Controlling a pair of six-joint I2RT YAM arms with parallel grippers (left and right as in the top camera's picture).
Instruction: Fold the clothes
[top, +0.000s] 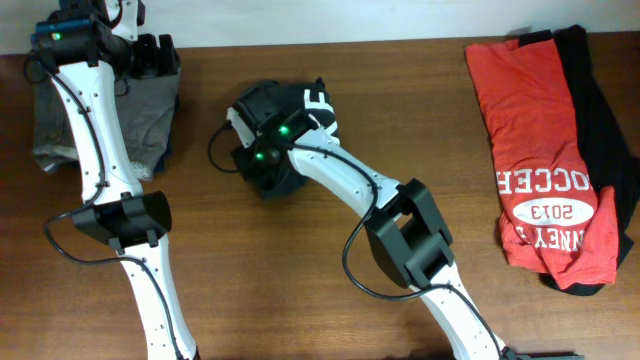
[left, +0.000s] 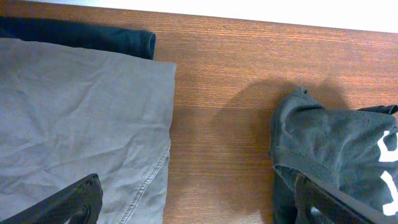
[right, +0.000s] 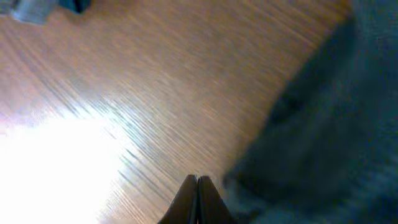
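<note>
I next need to grab the T-shirt with my left gripper by its edge facing the grey garment (left: 282, 144), so that I can lay the black T-shirt over the grey garment.
The black T-shirt (top: 300, 105) with white block letters lies bunched in a heap at the table's middle back. It also fills the lower right of the left wrist view (left: 329, 149) and shows as dark, blurred cloth (right: 323, 137) in the right wrist view. My right arm's wrist (top: 275, 145) hangs right over this heap. My right gripper (right: 197, 179) is shut, its tips pressed together just above the wood at the cloth's edge, with no cloth visible between them. My left gripper (left: 199, 214) is open at the back left (top: 150, 55), one finger (left: 74, 205) over the grey garment and the other by the black shirt.
A folded grey-brown garment (top: 150, 110) lies at the back left under the left arm, with a dark piece (left: 93, 37) behind it. A red white-printed T-shirt (top: 540, 150) lies on another black one (top: 600, 110) at the right. Bare wood (left: 217, 112) separates the grey garment from the heap.
</note>
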